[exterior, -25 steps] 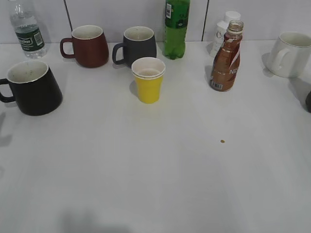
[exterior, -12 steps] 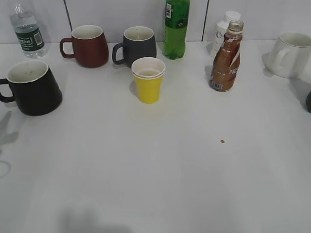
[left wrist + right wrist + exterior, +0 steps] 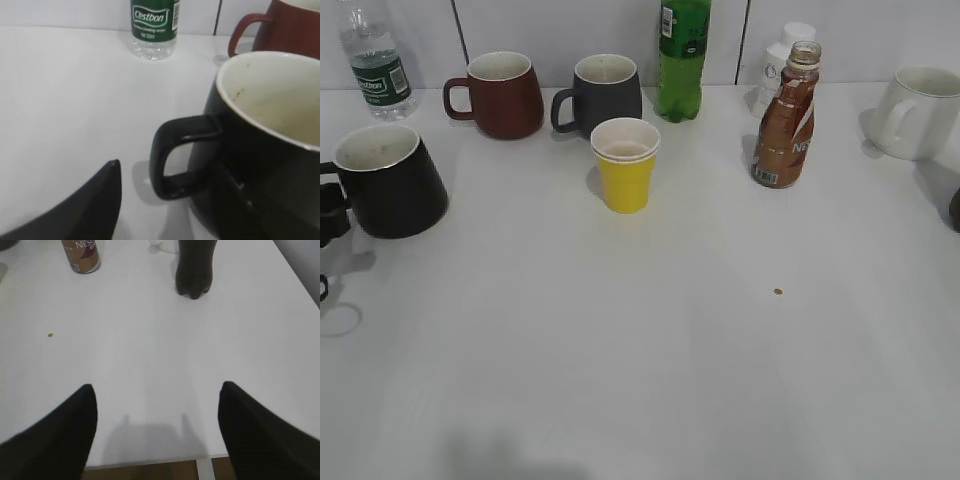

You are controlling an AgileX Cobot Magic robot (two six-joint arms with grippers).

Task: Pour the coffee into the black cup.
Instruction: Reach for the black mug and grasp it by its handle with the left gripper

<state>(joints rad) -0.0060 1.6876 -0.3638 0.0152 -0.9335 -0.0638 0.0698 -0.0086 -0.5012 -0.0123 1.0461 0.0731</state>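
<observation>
My left gripper next needs to grab the black cup's slim handle (image 3: 161, 156), as its round body is wider than my open fingers.
The black cup (image 3: 388, 182) stands at the table's left, white inside, its handle facing left. It fills the right of the left wrist view (image 3: 270, 150), with no liquid showing inside. My left gripper (image 3: 170, 200) is open at the cup's handle. One finger is left of the handle; the other is dark against the cup wall. In the exterior view the left gripper (image 3: 326, 228) shows at the left edge. The brown coffee bottle (image 3: 786, 120) stands uncapped at the back right and also shows in the right wrist view (image 3: 81, 252). My right gripper (image 3: 157, 385) is open and empty over bare table.
A maroon mug (image 3: 500, 95), dark grey mug (image 3: 605, 95), yellow paper cup (image 3: 625, 165), green bottle (image 3: 682, 60), water bottle (image 3: 375, 60) and white mug (image 3: 920, 112) stand along the back. A dark bottle (image 3: 194, 267) stands right of the coffee. The table's near edge (image 3: 150, 462) is below my right gripper.
My left gripper has come into the exterior view at the left edge, up to the black cup's handle. Nothing else has moved.
</observation>
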